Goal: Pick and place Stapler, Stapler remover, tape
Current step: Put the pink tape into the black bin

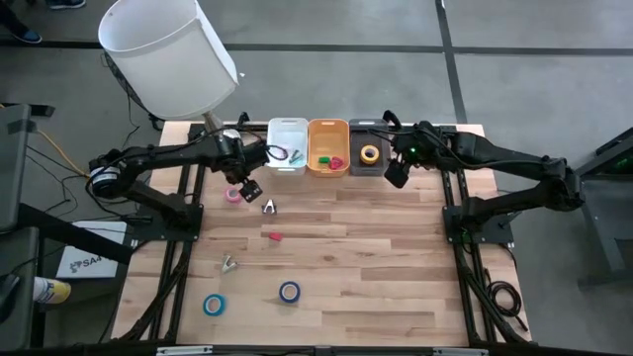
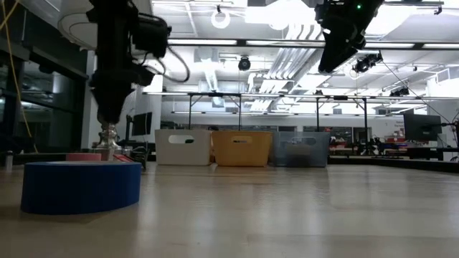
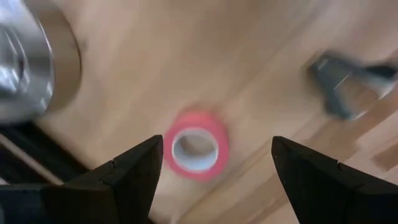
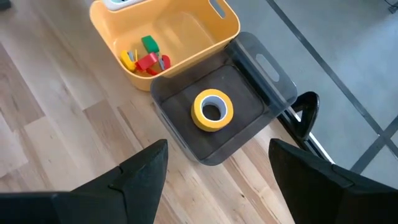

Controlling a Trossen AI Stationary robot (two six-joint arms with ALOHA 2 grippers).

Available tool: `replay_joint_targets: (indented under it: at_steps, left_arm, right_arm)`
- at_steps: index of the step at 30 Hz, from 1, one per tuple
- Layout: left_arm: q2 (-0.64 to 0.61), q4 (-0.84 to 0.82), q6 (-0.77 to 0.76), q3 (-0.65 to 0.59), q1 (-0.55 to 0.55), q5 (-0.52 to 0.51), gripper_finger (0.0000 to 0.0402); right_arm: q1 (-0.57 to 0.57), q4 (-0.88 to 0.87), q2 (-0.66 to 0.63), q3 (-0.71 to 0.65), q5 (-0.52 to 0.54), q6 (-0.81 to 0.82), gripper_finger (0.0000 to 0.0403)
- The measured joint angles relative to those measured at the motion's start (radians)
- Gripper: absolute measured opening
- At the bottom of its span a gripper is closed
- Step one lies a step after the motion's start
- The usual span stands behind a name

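The pink tape roll needs to go into the dark grey bin (image 1: 361, 138), so my left gripper should next grab the roll by the side of its ring (image 1: 228, 195).
A pink tape roll (image 3: 196, 146) lies flat on the wooden table, near its far left. My left gripper (image 1: 245, 190) hangs open above it, pointing down, with the roll below and between the fingers (image 3: 134, 168). A grey metal stapler remover (image 1: 268, 207) lies just to the roll's right, and another (image 1: 228, 263) nearer the front. A small red thing (image 1: 272, 236) lies mid-table. Two blue tape rolls (image 1: 214, 305) (image 1: 289, 291) lie flat near the front edge. My right gripper (image 4: 217, 146) is open in the air over the dark grey bin (image 4: 261, 93), which holds a yellow tape roll (image 4: 212, 109).
Three bins stand side by side at the far edge: white (image 1: 287, 131), orange (image 1: 328, 129) holding small coloured pieces, and dark grey (image 1: 369, 127). A silver pole foot (image 3: 25, 62) carrying a white lampshade (image 1: 168, 49) stands at the far left, close to my left gripper.
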Motion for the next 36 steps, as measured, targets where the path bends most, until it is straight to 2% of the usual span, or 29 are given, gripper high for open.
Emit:
replay_joint_targets:
  at_steps: [6,13,19,27,32,36]
  left_arm:
    - [0.0,0.028,-0.091,-0.116,0.0,0.013,0.0296]
    - [0.0,0.04,-0.161,-0.176,0.001,-0.017,0.0295]
    - [0.0,0.057,-0.197,-0.228,0.001,-0.039,0.0264]
    - [0.0,0.127,-0.219,-0.239,0.001,-0.064,0.0217]
    - [0.0,0.116,-0.236,-0.239,0.003,-0.099,0.021]
    - [0.0,0.112,-0.228,-0.239,0.051,-0.108,0.0209]
  right_arm:
    - [0.0,0.0,0.0,0.0,-0.004,0.0,0.0271]
    - [0.0,0.0,0.0,0.0,-0.004,0.0,0.0271]
    - [0.0,0.0,0.0,0.0,-0.004,0.0,0.0271]
    - [0.001,0.001,0.0,0.0,-0.004,0.0,0.0271]
    - [0.0,0.001,0.0,0.0,-0.006,0.001,0.0271]
    - [0.001,0.001,0.0,0.0,-0.011,0.002,0.0271]
